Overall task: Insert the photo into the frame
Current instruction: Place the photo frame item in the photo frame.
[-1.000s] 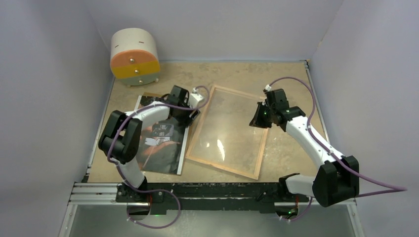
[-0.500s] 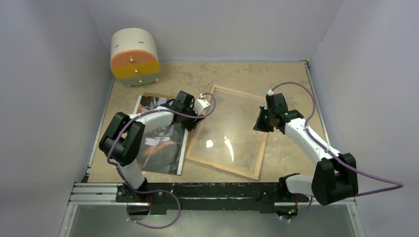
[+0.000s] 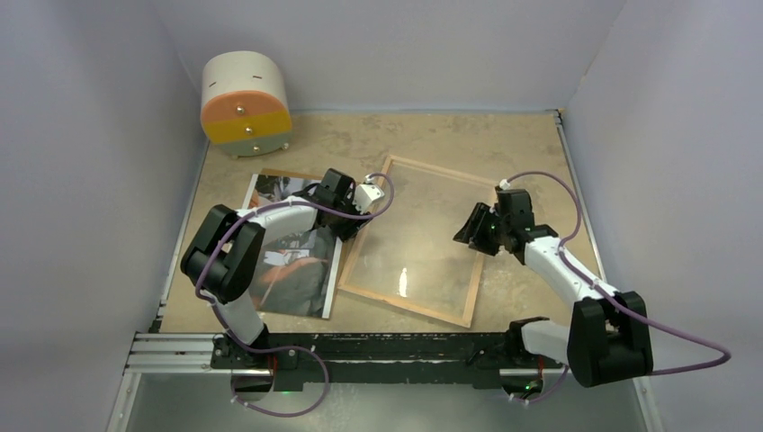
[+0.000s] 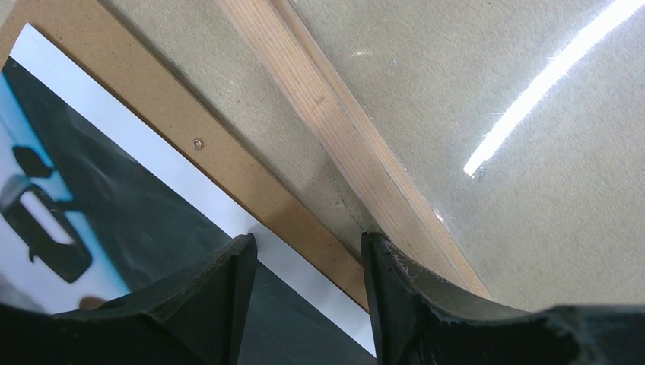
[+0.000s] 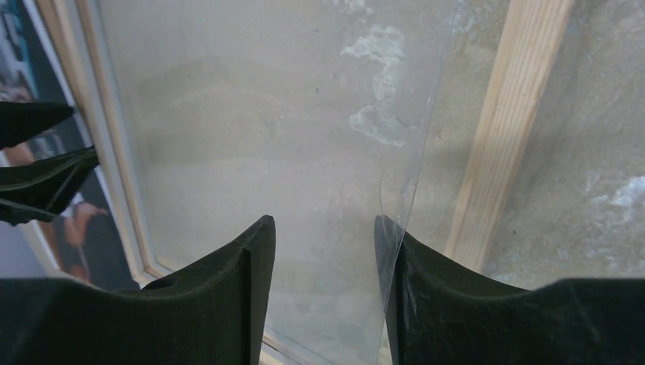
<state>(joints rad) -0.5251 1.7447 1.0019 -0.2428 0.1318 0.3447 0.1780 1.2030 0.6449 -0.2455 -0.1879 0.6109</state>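
I should next use my right gripper to grab the pane (image 5: 266, 114) by its raised edge (image 5: 414, 179), so the wooden rim stays free to take the photo.
The frame (image 3: 405, 307) lies back-up mid-table, its light wooden rim (image 5: 502, 129) around a clear pane (image 5: 266, 114). The pane's right edge (image 5: 411, 182) curls up off the rim and rests against one finger of my right gripper (image 5: 323, 224), which is open and hangs over the frame's right side (image 3: 463, 236). The photo (image 3: 292, 279), dark with a white border (image 4: 152, 220), lies left of the frame on a brown backing board (image 4: 190, 122). My left gripper (image 4: 308, 243) is open, low over the photo's right edge, one finger by the frame's left rim (image 4: 342, 129).
A round white container (image 3: 245, 103) with orange and yellow drawers stands at the back left corner. The walls close in on three sides. Bare tabletop (image 3: 531, 153) shows behind and to the right of the frame.
My right gripper has opened from shut and drawn toward the near side along the frame's right side. The left gripper shifted slightly right toward the frame's rim and narrowed a little.
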